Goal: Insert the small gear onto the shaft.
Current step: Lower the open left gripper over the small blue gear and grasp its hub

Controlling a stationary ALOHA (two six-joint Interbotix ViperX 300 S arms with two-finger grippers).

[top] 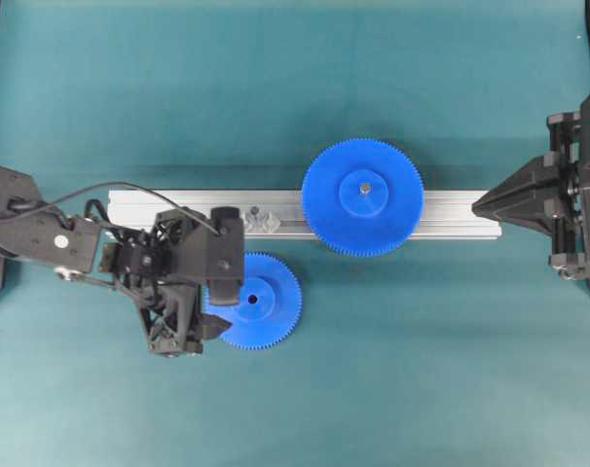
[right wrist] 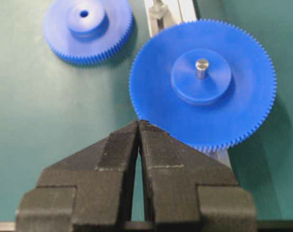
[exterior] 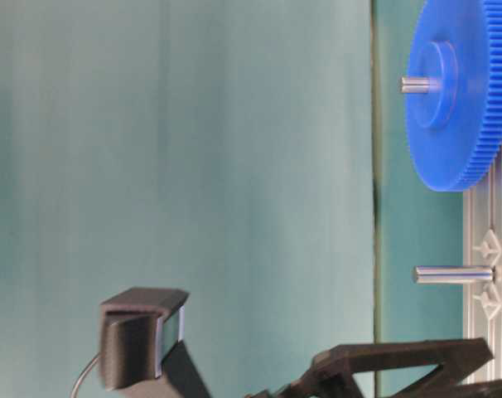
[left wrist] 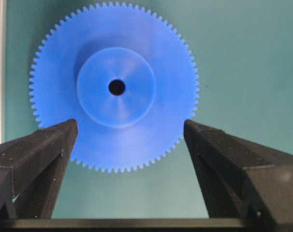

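My left gripper takes hold of the small gear by its raised middle (top: 253,300) next, to fit the small gear onto the shaft (top: 259,219).
The small gear (top: 261,302) lies flat on the teal table just in front of the rail, hub up; it also shows in the right wrist view (right wrist: 86,26). In the left wrist view the small gear (left wrist: 115,87) fills the upper middle. My left gripper (left wrist: 129,124) is open, its fingertips (left wrist: 64,133) wide apart over the gear's near edge and not gripping it. Overhead, the left gripper (top: 217,309) hangs over the gear's left side. The shaft (exterior: 454,274) stands bare on the rail, its clear base (top: 261,221) just behind the gear. My right gripper (right wrist: 138,124) is shut and empty.
A larger blue gear (top: 363,197) sits on its own pin on the aluminium rail (top: 451,214), right of the shaft. The right gripper (top: 482,204) rests at the rail's right end. Black frame posts stand at the table's left and right edges.
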